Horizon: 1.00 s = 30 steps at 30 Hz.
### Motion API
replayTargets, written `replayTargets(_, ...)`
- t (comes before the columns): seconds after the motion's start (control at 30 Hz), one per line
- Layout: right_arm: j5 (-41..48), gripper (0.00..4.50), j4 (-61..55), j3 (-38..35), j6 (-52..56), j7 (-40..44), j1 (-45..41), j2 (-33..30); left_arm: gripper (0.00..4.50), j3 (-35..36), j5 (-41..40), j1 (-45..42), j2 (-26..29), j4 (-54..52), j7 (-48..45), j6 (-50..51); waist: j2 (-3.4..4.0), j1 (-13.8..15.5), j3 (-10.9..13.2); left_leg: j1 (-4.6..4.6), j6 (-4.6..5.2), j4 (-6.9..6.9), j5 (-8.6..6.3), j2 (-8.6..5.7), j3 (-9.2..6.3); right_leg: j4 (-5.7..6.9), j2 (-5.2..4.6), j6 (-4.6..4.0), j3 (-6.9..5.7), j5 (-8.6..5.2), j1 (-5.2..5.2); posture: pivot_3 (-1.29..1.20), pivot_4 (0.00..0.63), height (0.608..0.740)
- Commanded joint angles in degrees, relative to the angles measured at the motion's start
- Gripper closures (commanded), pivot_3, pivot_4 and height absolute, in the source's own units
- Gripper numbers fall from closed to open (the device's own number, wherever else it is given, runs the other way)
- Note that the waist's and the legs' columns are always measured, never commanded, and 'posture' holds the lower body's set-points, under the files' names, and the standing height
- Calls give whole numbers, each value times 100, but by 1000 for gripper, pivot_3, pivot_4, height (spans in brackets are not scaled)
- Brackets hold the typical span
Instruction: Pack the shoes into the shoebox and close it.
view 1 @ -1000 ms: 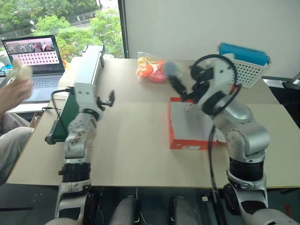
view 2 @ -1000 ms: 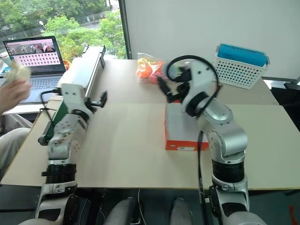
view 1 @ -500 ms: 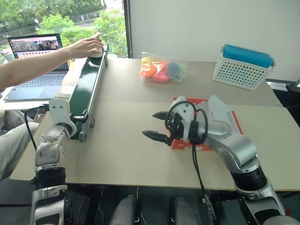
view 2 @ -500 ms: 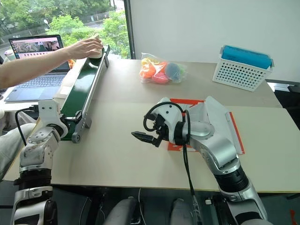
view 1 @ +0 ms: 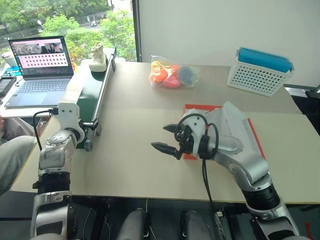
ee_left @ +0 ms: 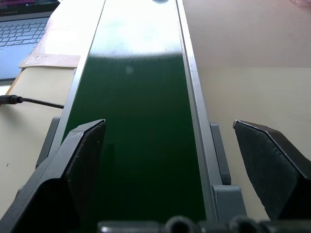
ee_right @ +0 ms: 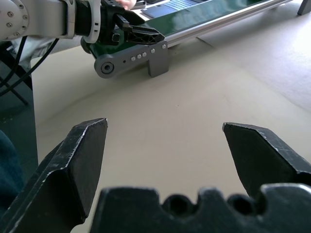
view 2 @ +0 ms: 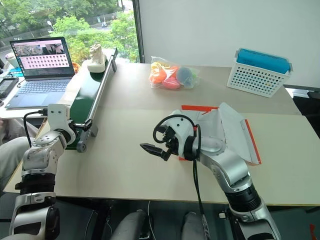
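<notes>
My left gripper isn't ready to close on the shoe (view 1: 98, 53) and needs to rise about 4 cm first, while the shoe still has to come down the belt: its fingers are on either side of empty green belt, far short of the shoe.
One cream-white shoe (view 1: 98, 53) stands on the far end of a green conveyor belt (view 1: 92, 92) on the left of the table. The orange-red shoebox (view 2: 235, 130) lies open at the centre right, white inside, partly hidden behind my right arm. My right gripper (view 1: 160, 137) hovers open and empty just over the table, left of the box, pointing toward the belt. My left gripper (ee_left: 170, 145) is open at the belt's near end, left finger over it and right finger past its right edge, holding nothing.
A laptop (view 1: 37, 57) sits beyond the belt at far left. A clear bag of coloured balls (view 1: 172, 75) lies at the back centre. A white basket with a blue top (view 1: 260, 70) stands at the back right. A person's leg (view 1: 10, 160) shows at the left edge.
A person's hand set the shoe on the belt's far end and drew back. Both my arms came down from a raised pose; over the last half second they hardly moved.
</notes>
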Motion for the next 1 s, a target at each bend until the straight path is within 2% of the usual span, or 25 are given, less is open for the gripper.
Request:
replayTargets(0.03,-55,29,-246,-109,-56,-72,35,-35,0,-6,51,-223,152,-48,8,36,0,0,0,0,0,0,0,0,0,0,0,0,0,0,0,0,150,699)
replayTargets(1.0,-369,29,-83,-82,-112,-393,141,202,0,37,114,-1034,307,284,194,-284,-4,2,2,0,0,1,0,0,3,1,0,0,3,0,4,0,150,699)
